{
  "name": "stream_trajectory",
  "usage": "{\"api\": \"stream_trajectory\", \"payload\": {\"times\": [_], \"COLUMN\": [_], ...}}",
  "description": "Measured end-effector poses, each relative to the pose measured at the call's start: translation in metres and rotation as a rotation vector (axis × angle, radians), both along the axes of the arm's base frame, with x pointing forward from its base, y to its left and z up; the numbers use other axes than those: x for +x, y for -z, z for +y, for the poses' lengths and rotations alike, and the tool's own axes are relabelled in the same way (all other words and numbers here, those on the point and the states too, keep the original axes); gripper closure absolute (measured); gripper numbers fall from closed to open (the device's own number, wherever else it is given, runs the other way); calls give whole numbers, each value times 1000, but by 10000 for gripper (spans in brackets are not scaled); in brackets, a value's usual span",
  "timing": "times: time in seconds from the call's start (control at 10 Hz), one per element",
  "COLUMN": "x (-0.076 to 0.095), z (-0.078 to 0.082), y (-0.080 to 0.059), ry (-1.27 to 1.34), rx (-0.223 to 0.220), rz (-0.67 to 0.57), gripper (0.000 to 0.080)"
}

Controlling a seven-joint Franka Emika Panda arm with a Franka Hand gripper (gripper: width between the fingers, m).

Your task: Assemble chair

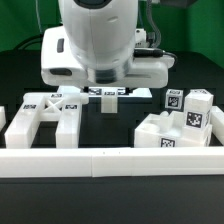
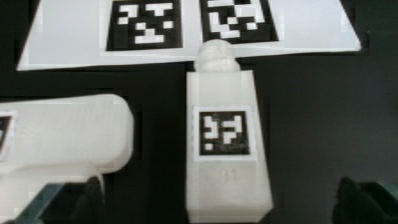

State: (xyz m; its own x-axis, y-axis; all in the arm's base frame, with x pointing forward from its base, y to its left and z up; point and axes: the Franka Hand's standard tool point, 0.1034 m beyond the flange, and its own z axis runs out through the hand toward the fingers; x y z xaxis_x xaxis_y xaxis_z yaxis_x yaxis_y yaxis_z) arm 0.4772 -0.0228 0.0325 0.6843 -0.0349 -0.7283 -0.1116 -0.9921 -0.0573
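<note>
The post's blunt end is below my open fingers, so it isn't time to close yet. My gripper needs to go down first and then close on the post's blunt end.
The chair lies in loose glossy white parts with black-and-white tags. In the wrist view a short post with one tag lies on the black table, its narrow peg end toward the marker board. My gripper hangs open above the post's blunt end, with a dark fingertip on either side and not touching it. A bigger rounded chair part lies beside the post. In the exterior view the gripper is low over the table's middle, and the post is partly visible below it.
Flat frame parts lie at the exterior view's left and a cluster of blocky tagged parts at its right. A long low white border rail runs along the front. The arm's white wrist hangs above the table, and a green backdrop stands behind.
</note>
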Motion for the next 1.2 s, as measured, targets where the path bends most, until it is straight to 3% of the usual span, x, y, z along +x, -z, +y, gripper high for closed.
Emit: {"api": "stream_trajectory", "payload": {"times": [0.3, 0.5, 0.7, 1.0, 1.2], "x": [-3, -14, -10, -9, -19], "z": [-3, 2, 7, 5, 0], "y": [1, 1, 10, 19, 24], "ry": [7, 9, -6, -6, 8], "rx": [-4, 18, 27, 20, -19], "rz": [18, 134, 197, 168, 191], "gripper": [151, 151, 151, 151, 151]}}
